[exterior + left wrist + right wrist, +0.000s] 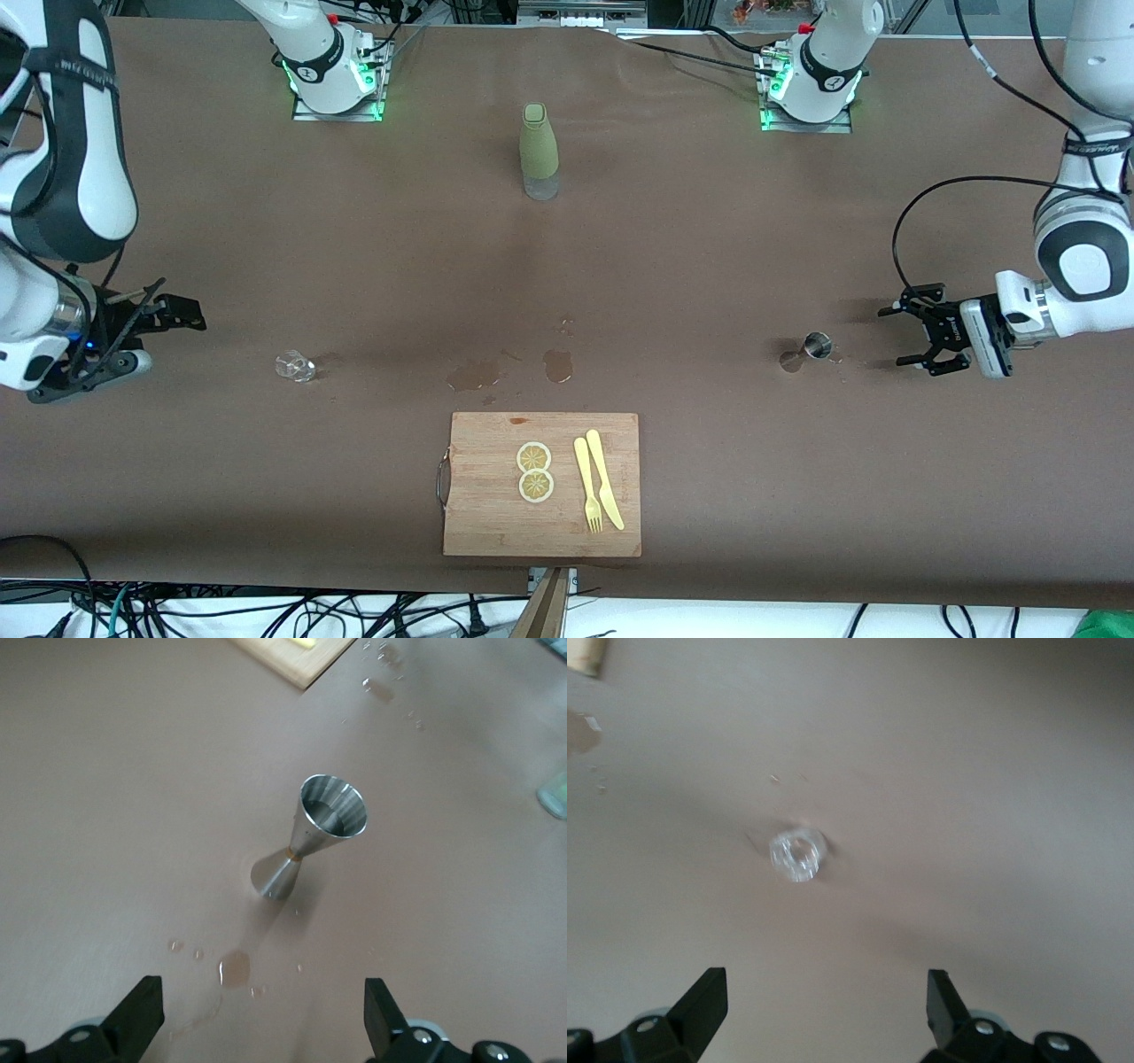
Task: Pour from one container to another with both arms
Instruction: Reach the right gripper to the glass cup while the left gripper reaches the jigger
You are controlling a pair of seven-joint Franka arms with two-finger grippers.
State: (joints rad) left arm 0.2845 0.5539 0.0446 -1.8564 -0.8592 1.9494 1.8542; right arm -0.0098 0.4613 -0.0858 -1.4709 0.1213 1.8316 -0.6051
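My left gripper takes hold of the steel jigger by its narrow middle [294,856] next, leaving the steel jigger's open cone [331,806] free to take the poured liquid.
A small steel jigger [811,350] stands upright on the brown table toward the left arm's end, its open cone facing up [314,837]. My left gripper [897,336] hovers low beside it, open, with the jigger a short way ahead of its jaws [264,1010] and nothing between them. A tiny clear faceted glass cup [295,365] sits toward the right arm's end. My right gripper [168,341] is beside it, open and empty; in the right wrist view the cup [797,853] lies ahead of the jaws [826,1005], apart from them.
An olive-green bottle [539,151] stands mid-table near the arms' bases. A wooden cutting board [478,523] nearer the front camera carries two lemon slices [534,470] and a yellow fork and knife [595,492]. Wet patches [558,365] mark the table; droplets [235,968] lie by the jigger.
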